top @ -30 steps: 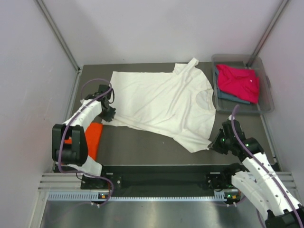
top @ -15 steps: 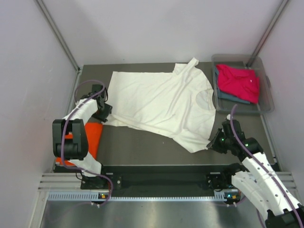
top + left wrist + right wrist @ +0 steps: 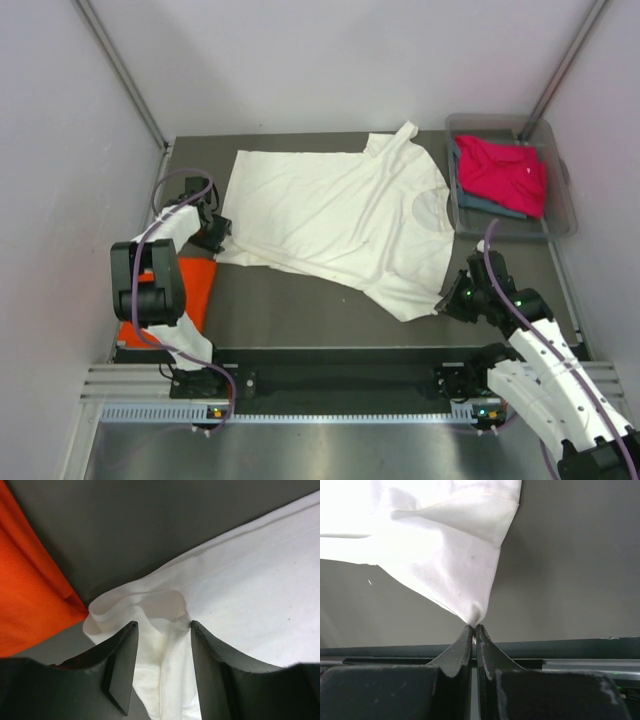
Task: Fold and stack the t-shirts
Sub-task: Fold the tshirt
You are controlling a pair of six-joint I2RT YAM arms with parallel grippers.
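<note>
I need to fold the t-shirt's near side over, so my left gripper should next grab the white t-shirt's near hem corner [image 3: 229, 244] [image 3: 164, 629], opposite my right gripper's corner.
The large cream-white t-shirt [image 3: 340, 215] lies spread across the dark table. Its near-left hem corner [image 3: 145, 605] is bunched between the jaws of my left gripper [image 3: 213, 233], which stand apart and loose around the cloth [image 3: 162, 625]. Beside that corner lies the folded bright orange t-shirt [image 3: 190, 285], seen as an orange edge [image 3: 25, 590] in the left wrist view. At the shirt's near-right corner my right gripper [image 3: 452, 297] is shut on a pinched tip of the white cloth [image 3: 474, 626], which rises from the jaws into the shirt [image 3: 445, 540].
A clear plastic bin [image 3: 560, 225] stands at the back right with a magenta-pink t-shirt [image 3: 503, 172] on top of a grey-blue one [image 3: 480, 203]. White walls close in the table on three sides. A black rail [image 3: 340, 360] runs along the near edge.
My left gripper has opened around the shirt's near-left corner and shifted to the left. The right gripper has held still.
</note>
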